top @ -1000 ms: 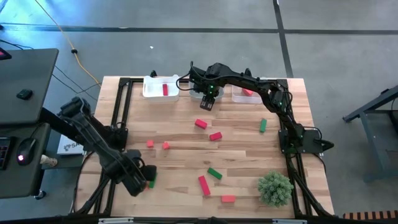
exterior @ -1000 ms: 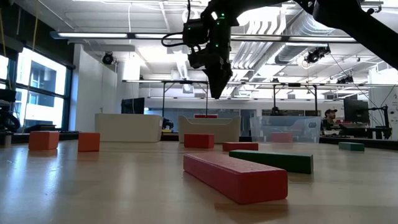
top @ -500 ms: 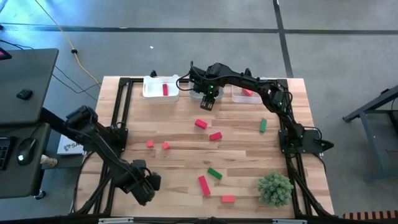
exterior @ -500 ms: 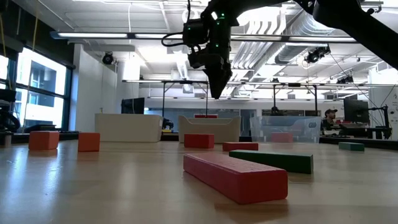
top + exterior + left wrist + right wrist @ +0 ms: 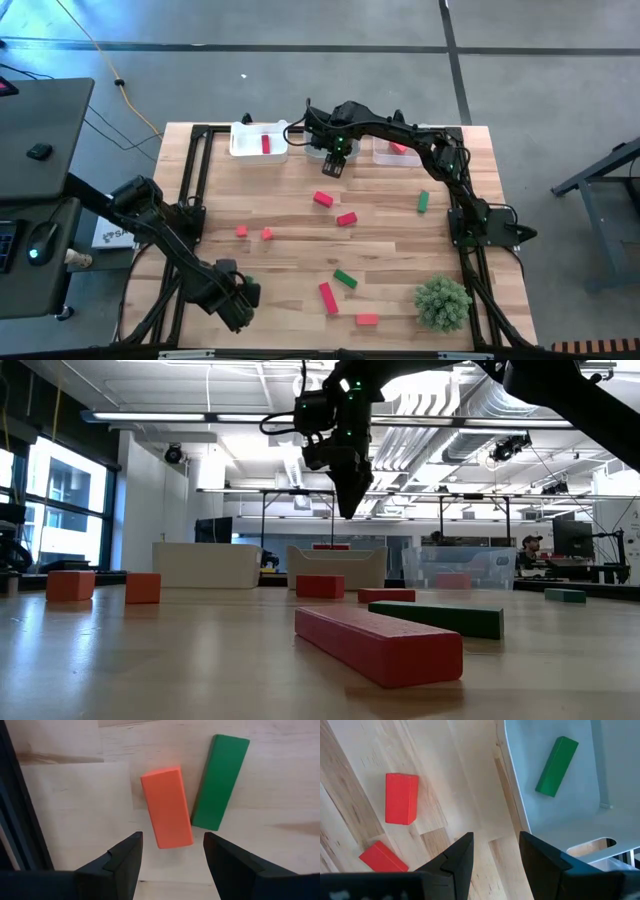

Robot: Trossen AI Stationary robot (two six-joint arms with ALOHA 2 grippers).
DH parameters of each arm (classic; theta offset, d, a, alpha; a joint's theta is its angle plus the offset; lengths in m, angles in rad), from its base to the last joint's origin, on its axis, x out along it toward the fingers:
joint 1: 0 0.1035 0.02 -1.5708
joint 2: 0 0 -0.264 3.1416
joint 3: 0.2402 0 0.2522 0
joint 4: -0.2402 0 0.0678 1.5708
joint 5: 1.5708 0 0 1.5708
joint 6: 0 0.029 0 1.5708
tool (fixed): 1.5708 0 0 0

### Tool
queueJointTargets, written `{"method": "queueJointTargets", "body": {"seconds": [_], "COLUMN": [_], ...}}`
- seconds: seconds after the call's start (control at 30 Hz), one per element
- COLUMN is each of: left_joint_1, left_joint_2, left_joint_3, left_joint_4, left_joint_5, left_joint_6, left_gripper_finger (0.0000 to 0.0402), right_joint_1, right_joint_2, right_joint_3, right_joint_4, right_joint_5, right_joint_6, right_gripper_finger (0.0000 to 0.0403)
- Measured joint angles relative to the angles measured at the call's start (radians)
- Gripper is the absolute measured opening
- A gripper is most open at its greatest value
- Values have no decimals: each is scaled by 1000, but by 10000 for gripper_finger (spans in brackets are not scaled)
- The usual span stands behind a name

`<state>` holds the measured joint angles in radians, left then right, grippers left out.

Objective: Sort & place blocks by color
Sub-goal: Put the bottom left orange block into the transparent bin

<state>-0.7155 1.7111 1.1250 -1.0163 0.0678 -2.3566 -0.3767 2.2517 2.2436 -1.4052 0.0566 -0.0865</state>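
The coral bar is beside the green bar (image 5: 220, 782) and needs to be sorted by color, so my left gripper should next grab the long sides of the coral bar (image 5: 167, 807).
My left gripper (image 5: 172, 855) is open and hovers over the table's near left part (image 5: 236, 301). Below it a coral bar (image 5: 167, 807) and a green bar (image 5: 220, 782) lie flat, side by side; its fingers touch neither. My right gripper (image 5: 495, 852) is open and hangs above the far edge (image 5: 335, 162) (image 5: 350, 508), beside the middle bin (image 5: 600, 835) holding a green bar (image 5: 556, 766). Two red blocks (image 5: 401, 798) (image 5: 382, 857) lie on the wood below it. Elsewhere on the table are a red bar (image 5: 327, 297), a green bar (image 5: 345, 279) and two coral cubes (image 5: 241, 231) (image 5: 266, 234).
Bins line the far edge: the left one (image 5: 248, 148) holds a red bar (image 5: 265, 144), the right one (image 5: 385, 156) a coral block. A bushy green plant (image 5: 442, 303) stands at the near right. A green block (image 5: 422, 202) and a coral block (image 5: 367, 320) lie to the right.
My left gripper has moved toward the table's right and near edge and now covers, in the high view, the green and coral bars that showed beside it a second ago. The blocks have stayed in place.
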Motion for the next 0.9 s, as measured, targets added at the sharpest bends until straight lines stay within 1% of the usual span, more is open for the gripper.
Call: {"method": "queueJointTargets", "body": {"seconds": [0.13, 0.4, 0.7, 0.9], "left_joint_1": [4, 8, 8, 8], "left_joint_2": [1, 70, 115, 123], "left_joint_3": [0, 1, 1, 3], "left_joint_4": [-2, 20, 19, 22], "left_joint_5": [0, 15, 24, 24], "left_joint_6": [0, 5, 7, 8], "left_gripper_finger": [200, 200, 200, 200], "right_joint_1": [0, 0, 0, 0], "right_joint_2": [0, 0, 0, 0], "right_joint_3": [0, 0, 0, 0], "right_joint_4": [0, -1, -1, -2], "right_joint_5": [0, 0, 0, 0], "right_joint_6": [0, 0, 0, 0], "right_gripper_finger": [149, 149, 149, 149]}}
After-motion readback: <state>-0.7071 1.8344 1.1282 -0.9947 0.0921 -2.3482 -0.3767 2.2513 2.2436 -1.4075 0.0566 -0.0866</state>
